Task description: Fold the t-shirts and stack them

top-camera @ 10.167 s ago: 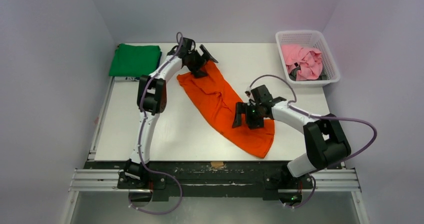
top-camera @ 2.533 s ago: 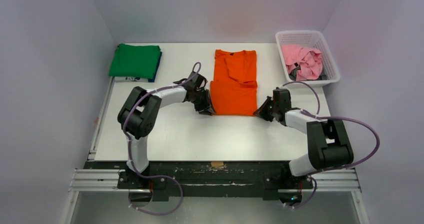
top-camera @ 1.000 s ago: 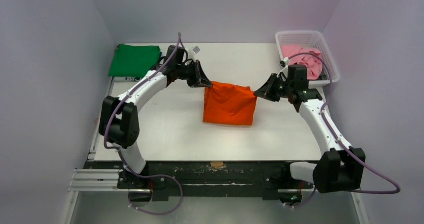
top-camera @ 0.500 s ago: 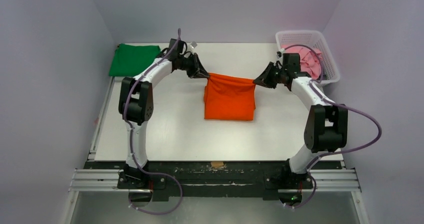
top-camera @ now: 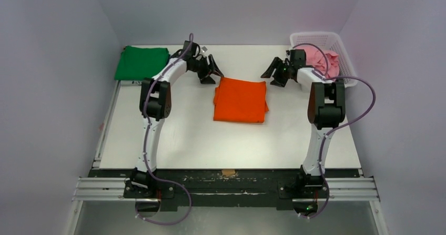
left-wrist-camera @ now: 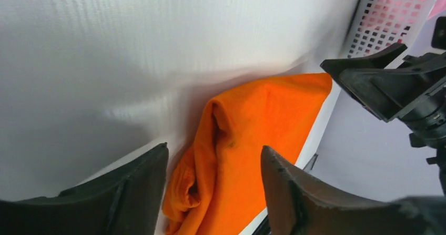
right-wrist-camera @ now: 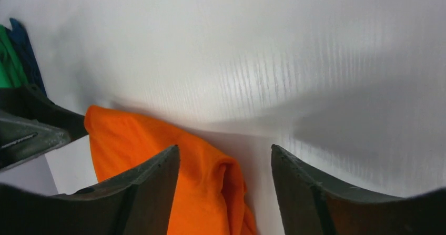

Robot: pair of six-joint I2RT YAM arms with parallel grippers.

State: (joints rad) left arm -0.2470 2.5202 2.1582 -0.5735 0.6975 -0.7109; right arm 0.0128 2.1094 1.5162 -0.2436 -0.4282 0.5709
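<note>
The left gripper grabs the folded orange t-shirt by its edge facing the green t-shirt next, to stack it on top.
The orange t-shirt (top-camera: 240,100) lies folded into a square mid-table. It also shows in the left wrist view (left-wrist-camera: 247,140) and the right wrist view (right-wrist-camera: 168,161). My left gripper (top-camera: 212,73) is open just above the shirt's far left corner. My right gripper (top-camera: 272,75) is open just above its far right corner. Neither holds fabric. The green t-shirt (top-camera: 142,63) lies folded at the far left, on a dark blue t-shirt whose edge (right-wrist-camera: 23,51) shows beneath it. The pink t-shirt (top-camera: 325,59) is crumpled in the basket.
The white lattice basket (top-camera: 344,67) stands at the far right corner and shows in the left wrist view (left-wrist-camera: 389,19). Grey walls close in the table on three sides. The arms' bases sit on the rail at the near edge.
Both grippers carried the shirt's near edge up and over to the far edge, folding it in half. They have let go, opened, and drawn back past the far corners.
</note>
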